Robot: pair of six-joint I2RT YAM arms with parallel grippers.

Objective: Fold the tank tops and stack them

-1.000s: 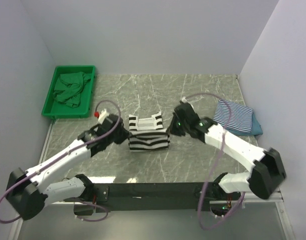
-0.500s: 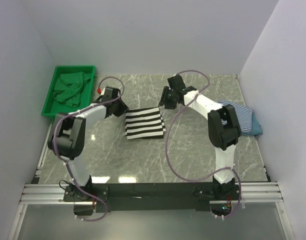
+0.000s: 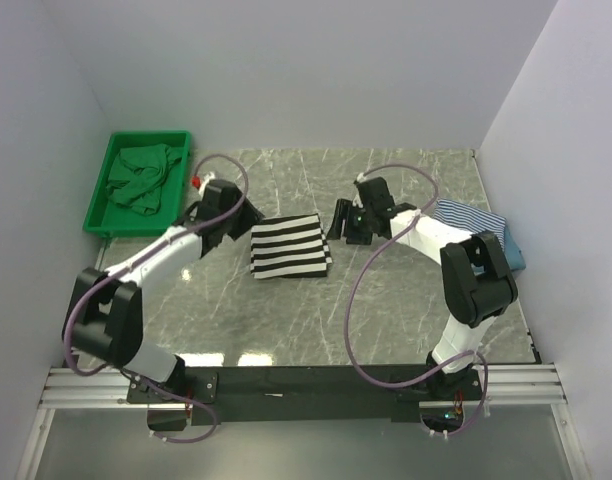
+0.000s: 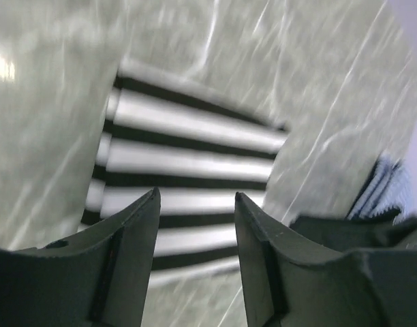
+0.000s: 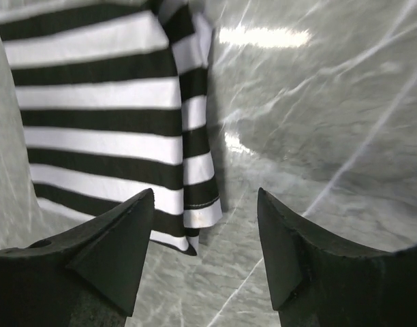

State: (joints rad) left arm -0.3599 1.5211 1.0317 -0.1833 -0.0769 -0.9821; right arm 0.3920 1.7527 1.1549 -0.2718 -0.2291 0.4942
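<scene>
My right gripper will next grab the black-and-white tank top by its layered edge facing the blue-and-white one and pull it over, folded, for stacking.
A tank top with wide black-and-white stripes [image 3: 289,246] lies folded flat on the marble table, also in the left wrist view [image 4: 188,163] and the right wrist view [image 5: 106,122]. My left gripper [image 3: 238,217] hangs just off its left edge, open and empty [image 4: 197,197]. Off its right edge, my right gripper [image 3: 343,222] is open too, nothing between its fingers [image 5: 207,194]. A thin blue-and-white striped tank top [image 3: 469,232] lies folded at the right, on top of a teal-blue one [image 3: 513,259].
A green tray [image 3: 100,206] holding crumpled green cloth [image 3: 138,177] stands at the back left. White walls close the table at the back and both sides. A black rail [image 3: 306,382] with the arm bases runs along the near edge.
Both grippers have let go of the wide-striped top and opened. Its near half was folded over, so it now lies as a flat rectangle. Both arms have drawn slightly away from it.
</scene>
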